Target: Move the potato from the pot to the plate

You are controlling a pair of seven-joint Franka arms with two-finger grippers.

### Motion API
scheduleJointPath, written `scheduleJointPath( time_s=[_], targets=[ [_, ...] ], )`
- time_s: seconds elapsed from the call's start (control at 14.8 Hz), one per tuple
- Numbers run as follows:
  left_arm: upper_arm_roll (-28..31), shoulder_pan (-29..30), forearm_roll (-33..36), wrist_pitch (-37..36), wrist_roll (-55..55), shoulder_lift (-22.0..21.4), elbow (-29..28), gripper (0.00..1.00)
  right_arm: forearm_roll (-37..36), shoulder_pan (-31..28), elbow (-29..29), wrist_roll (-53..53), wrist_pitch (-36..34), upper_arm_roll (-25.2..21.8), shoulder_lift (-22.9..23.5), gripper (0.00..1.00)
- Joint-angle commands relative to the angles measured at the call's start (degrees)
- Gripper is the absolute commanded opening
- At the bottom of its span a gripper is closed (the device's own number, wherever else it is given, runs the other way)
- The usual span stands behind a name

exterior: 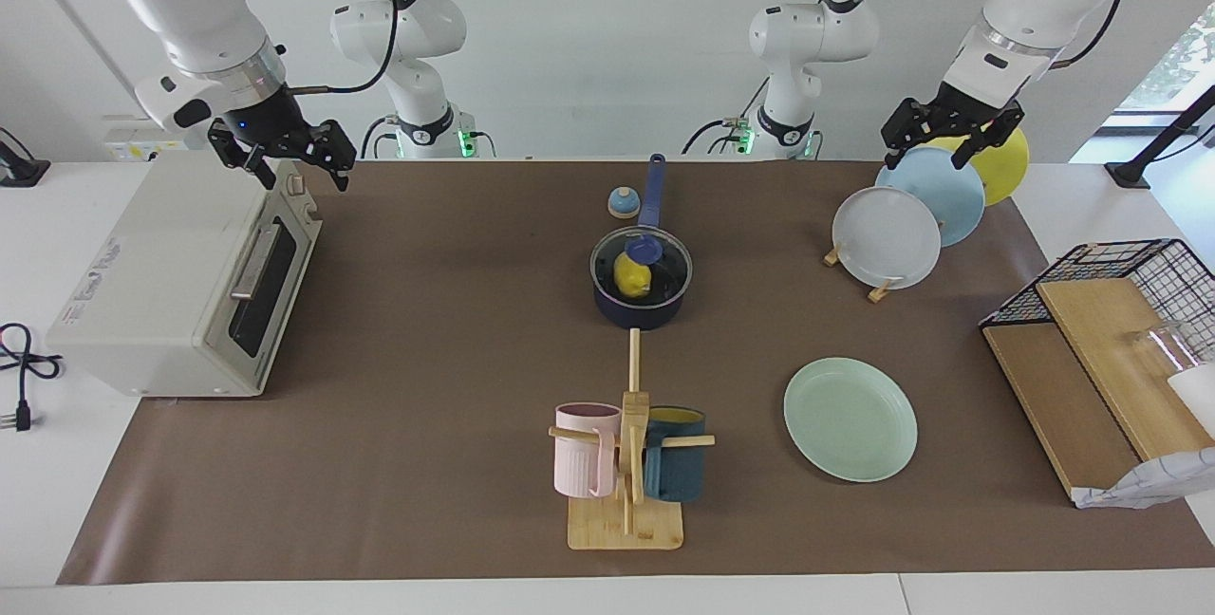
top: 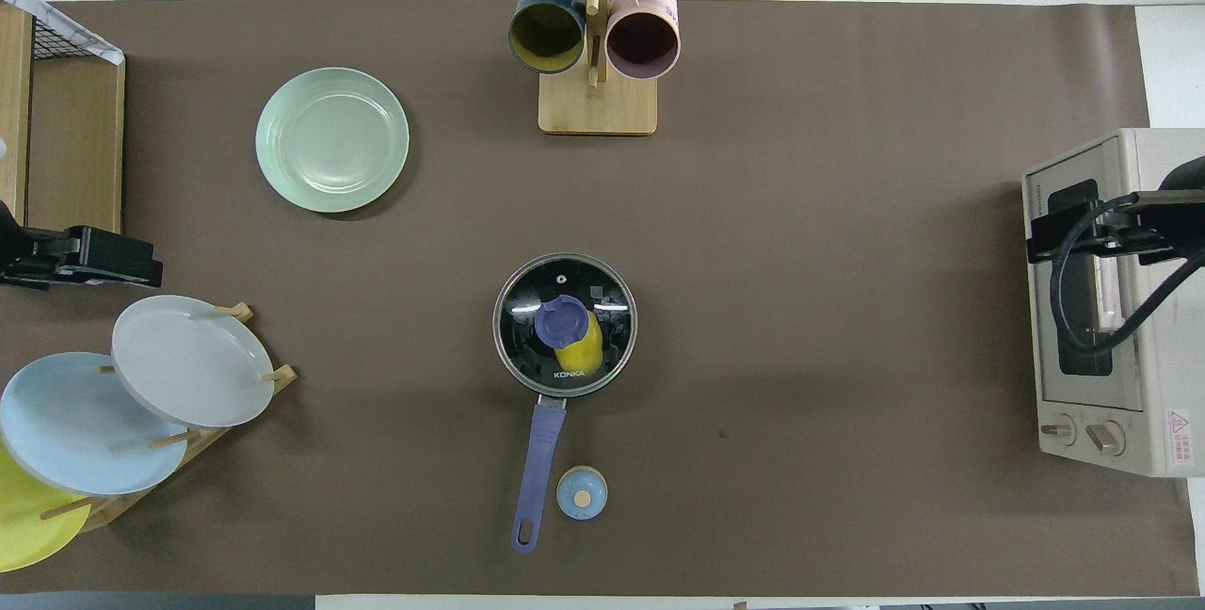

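My right gripper next needs to grab the glass lid by its blue knob (top: 561,321). That will uncover the lemon (top: 583,351) in the pot.
The dark navy pot (exterior: 642,309) stands mid-table with its long blue handle (top: 539,459) pointing toward the robots. A glass lid with a blue knob (exterior: 644,247) covers it, and it also shows in the overhead view (top: 562,321). The yellow lemon (exterior: 631,277) lies inside under the lid (top: 590,344). The mint-green plate (exterior: 850,418) lies flat and bare, farther from the robots, toward the left arm's end (top: 331,139). My left gripper (exterior: 935,152) hangs open and empty over the plate rack (top: 94,257). My right gripper (exterior: 302,174) hangs open and empty over the toaster oven (top: 1064,229).
A toaster oven (exterior: 180,292) stands at the right arm's end. A rack (exterior: 883,288) holds grey-white, light blue and yellow plates. A mug tree (exterior: 626,463) with pink and dark blue mugs stands farther out than the pot. A small blue dome (exterior: 623,202) sits beside the handle. A wire basket (exterior: 1120,264) stands at the left arm's end.
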Motion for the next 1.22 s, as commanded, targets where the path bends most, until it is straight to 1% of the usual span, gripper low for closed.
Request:
scheduleJointPath(
  time_s=[0.0,0.54,0.68,0.81,0.88,1.08,1.15],
  targets=[
    [-0.28,0.33,-0.43,0.91,-0.72,-0.52,-0.6,1.0,0.85,-0.04,-1.95,0.83,1.86,0.18,-1.56,1.0],
    [-0.28,0.24,-0.43,1.0,-0.81,-0.52,-0.6,1.0,0.85,0.22,-1.86,1.45,2.04,0.27,-1.56,1.0],
    [-0.28,0.24,-0.43,1.09,-0.9,-0.52,-0.6,1.0,0.94,2.41,-1.86,1.27,2.39,0.27,-1.56,1.0],
    [-0.28,0.16,-0.43,1.35,-0.9,-0.52,-0.68,1.0,1.02,4.95,-1.86,1.36,6.76,0.27,-1.21,1.0],
    [-0.28,0.16,-0.43,1.35,-0.9,-0.52,-0.6,1.0,1.46,6.19,-1.69,1.62,7.31,0.27,-1.03,1.0],
    [-0.28,0.16,-0.43,1.44,-0.9,-0.52,-0.68,1.0,4.53,7.96,0.33,4.25,7.14,0.53,1.33,1.0],
    [-0.28,0.16,-0.43,1.44,-0.9,-0.52,-0.68,1.0,5.15,9.18,1.9,6.26,6.7,1.4,2.82,1.0]
  ],
)
